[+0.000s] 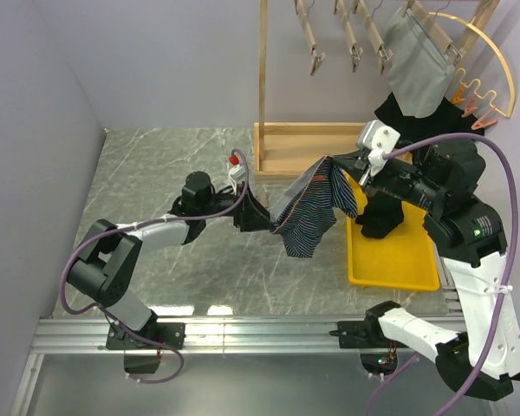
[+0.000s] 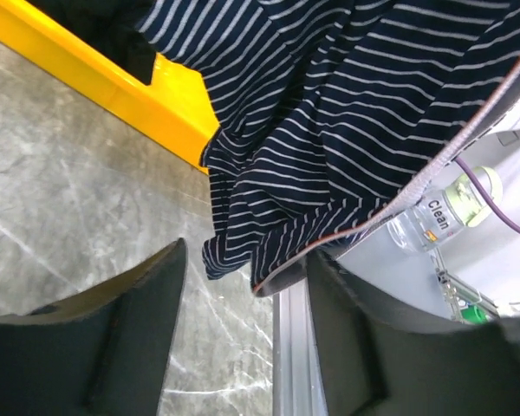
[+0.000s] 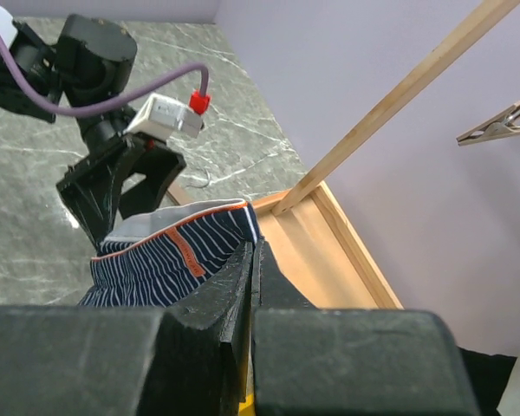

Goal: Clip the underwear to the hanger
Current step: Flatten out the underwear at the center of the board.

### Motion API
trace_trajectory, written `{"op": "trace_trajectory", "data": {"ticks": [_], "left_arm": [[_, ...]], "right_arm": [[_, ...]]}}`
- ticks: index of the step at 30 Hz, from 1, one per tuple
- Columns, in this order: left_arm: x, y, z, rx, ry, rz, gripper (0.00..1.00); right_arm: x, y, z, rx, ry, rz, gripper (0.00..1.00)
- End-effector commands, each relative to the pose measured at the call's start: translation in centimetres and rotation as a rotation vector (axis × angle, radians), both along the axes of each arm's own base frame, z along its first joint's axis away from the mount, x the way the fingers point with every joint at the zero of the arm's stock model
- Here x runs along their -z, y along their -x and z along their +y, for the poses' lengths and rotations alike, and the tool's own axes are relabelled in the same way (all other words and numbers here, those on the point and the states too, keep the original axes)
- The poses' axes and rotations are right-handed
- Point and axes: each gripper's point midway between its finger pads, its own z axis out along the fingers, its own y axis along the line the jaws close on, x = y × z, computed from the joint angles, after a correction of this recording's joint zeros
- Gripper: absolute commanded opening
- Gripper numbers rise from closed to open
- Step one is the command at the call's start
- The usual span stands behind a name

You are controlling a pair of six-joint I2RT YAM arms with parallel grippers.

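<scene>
My left gripper closes on the waistband's loose lower corner next, since the corner reaches in between its spread fingers and closing now would catch it.
Navy striped underwear (image 1: pixel 312 208) with a grey, orange-edged waistband hangs in the air between the two arms. My right gripper (image 1: pixel 336 166) is shut on its upper waistband corner (image 3: pixel 253 227). My left gripper (image 1: pixel 275 224) is open at the garment's lower left edge. In the left wrist view the hanging fabric (image 2: pixel 329 130) dips between its spread fingers (image 2: pixel 121 329), and the waistband edge lies close to the right finger. The wooden hanger rack (image 1: pixel 263 78) stands behind, with wooden clips (image 1: pixel 355 43) hanging from its top. One clip (image 3: pixel 498 128) shows in the right wrist view.
A grey garment (image 1: pixel 416 65) hangs clipped at the rack's right, beside a tan wavy hanger (image 1: pixel 494 69). A yellow tray (image 1: pixel 407 260) holds dark clothes (image 1: pixel 383 217) under the right arm. The rack's wooden base (image 1: pixel 295 143) lies behind the underwear. A metal rail (image 1: pixel 243 329) runs along the front.
</scene>
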Motion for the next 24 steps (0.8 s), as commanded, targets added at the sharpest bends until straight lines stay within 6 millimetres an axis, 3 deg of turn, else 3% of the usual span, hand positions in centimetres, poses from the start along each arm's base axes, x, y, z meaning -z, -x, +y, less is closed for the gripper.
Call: {"op": "trace_trajectory", "data": {"ticks": [1, 5, 6, 8, 9, 10, 11, 12, 13, 14, 16, 17, 18, 20, 24], "left_arm": [[-1.8, -0.2, -1.0, -0.007, 0.034, -0.067, 0.61], [-1.2, -0.4, -1.4, -0.009, 0.011, -0.046, 0.39], [-1.0, -0.4, -1.4, -0.005, -0.005, -0.042, 0.25], [-0.9, -0.6, -1.0, 0.003, -0.038, -0.046, 0.11], [-0.7, -1.6, -0.1, -0.023, -0.110, 0.014, 0.00], [0.0, -3.9, 0.9, -0.099, -0.192, -0.076, 0.00], [-0.1, -6.4, 2.8, -0.177, -0.255, -0.105, 0.00], [-2.3, -9.8, 3.9, -0.256, -0.323, -0.287, 0.00], [-1.4, -10.4, 6.1, -0.325, -0.476, -0.290, 0.00], [-1.7, -13.4, 8.6, -0.522, -0.651, -0.401, 0.00], [-1.6, -13.0, 10.8, -0.556, -0.860, -0.566, 0.00], [-1.6, -11.9, 10.0, -0.526, -0.892, -0.606, 0.00], [-2.1, -11.6, 10.0, -0.523, -0.870, -0.580, 0.00], [-0.7, -9.5, 10.4, -0.424, -0.909, -0.498, 0.00], [-1.0, -9.3, 12.7, -0.417, -0.969, -0.439, 0.00]], "right_arm": [[-3.3, 0.9, 0.1, -0.020, -0.065, -0.067, 0.00], [-3.9, 0.9, 0.0, -0.008, -0.089, -0.063, 0.00], [-3.9, 0.8, 0.0, -0.003, -0.094, -0.058, 0.00], [-3.4, 0.4, -0.3, 0.027, -0.091, -0.050, 0.00], [-3.1, 0.4, -0.6, 0.040, -0.084, -0.050, 0.00], [-2.6, 0.1, -0.8, 0.060, -0.079, -0.045, 0.00], [-0.6, -0.9, -1.2, 0.104, -0.060, -0.008, 0.00], [0.2, -1.2, -1.8, 0.136, -0.043, -0.018, 0.00], [1.7, -1.8, -2.1, 0.164, -0.020, 0.000, 0.00], [5.7, -3.2, -2.7, 0.220, 0.035, 0.067, 0.00], [8.9, -3.3, -2.3, 0.209, 0.051, 0.135, 0.00], [9.4, -2.8, -1.7, 0.179, 0.028, 0.174, 0.00], [9.2, -2.3, -1.0, 0.138, 0.002, 0.175, 0.00], [9.5, -2.6, -0.8, 0.142, -0.016, 0.189, 0.00], [9.2, -2.8, -1.4, 0.173, -0.014, 0.180, 0.00]]}}
